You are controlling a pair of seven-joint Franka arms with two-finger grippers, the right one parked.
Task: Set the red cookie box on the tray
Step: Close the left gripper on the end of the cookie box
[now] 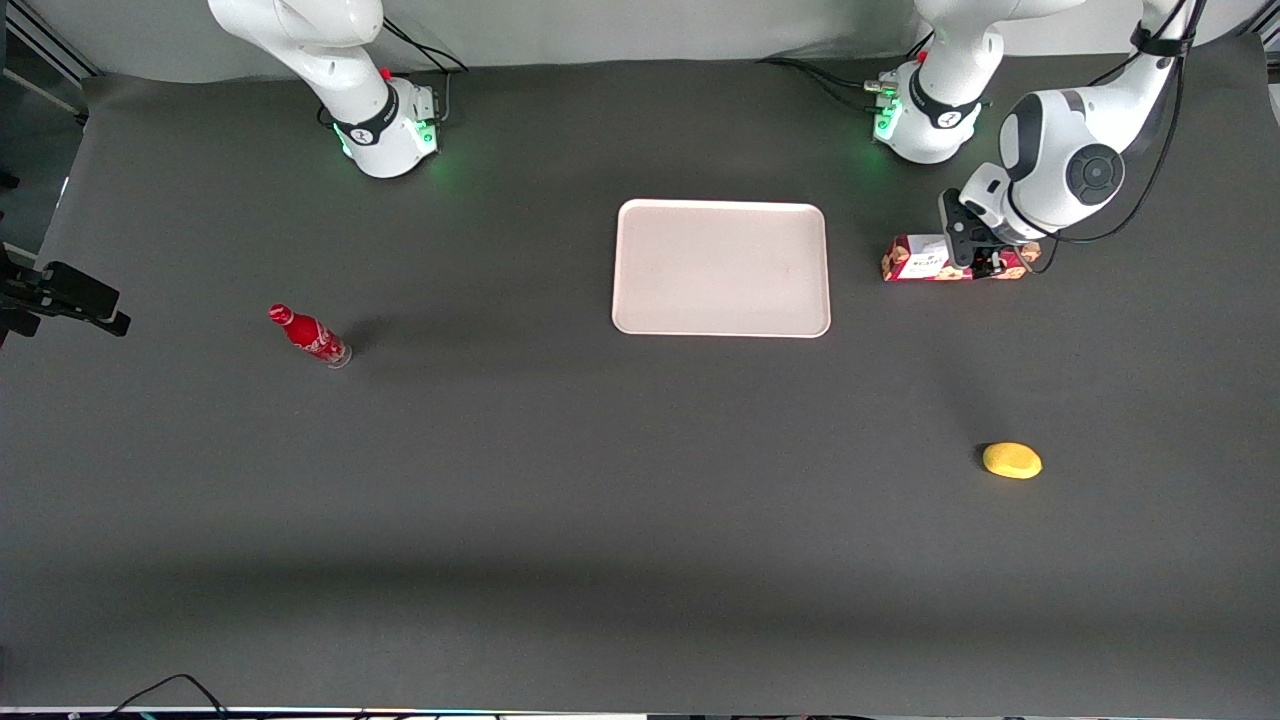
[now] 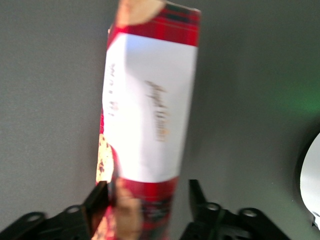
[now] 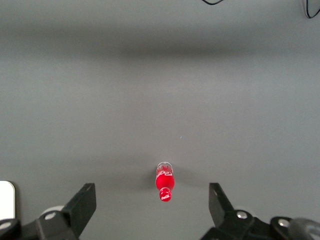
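Note:
To place the red cookie box on the tray point(image 1: 720, 268), my left gripper will next grab the box by its red section point(image 1: 1011, 263) beside the white label.
The red cookie box point(image 1: 925, 258) lies on the dark table beside the tray point(image 1: 720, 268), toward the working arm's end. My left gripper point(image 1: 975, 262) is down over the box, at the end away from the tray. In the left wrist view the box point(image 2: 150, 100) shows its white label patch and runs between the gripper's point(image 2: 147, 185) two fingers. One finger point(image 2: 100, 192) is at the box's side. The other finger point(image 2: 195, 190) stands a small gap off. The gripper is open around the box. A corner of the tray point(image 2: 312, 185) shows at that view's edge.
A yellow lemon-like object point(image 1: 1012, 460) lies nearer the front camera than the box. A small red bottle point(image 1: 308, 335) stands toward the parked arm's end and also shows in the right wrist view point(image 3: 164, 182). The two arm bases point(image 1: 925, 110) stand at the table's back edge.

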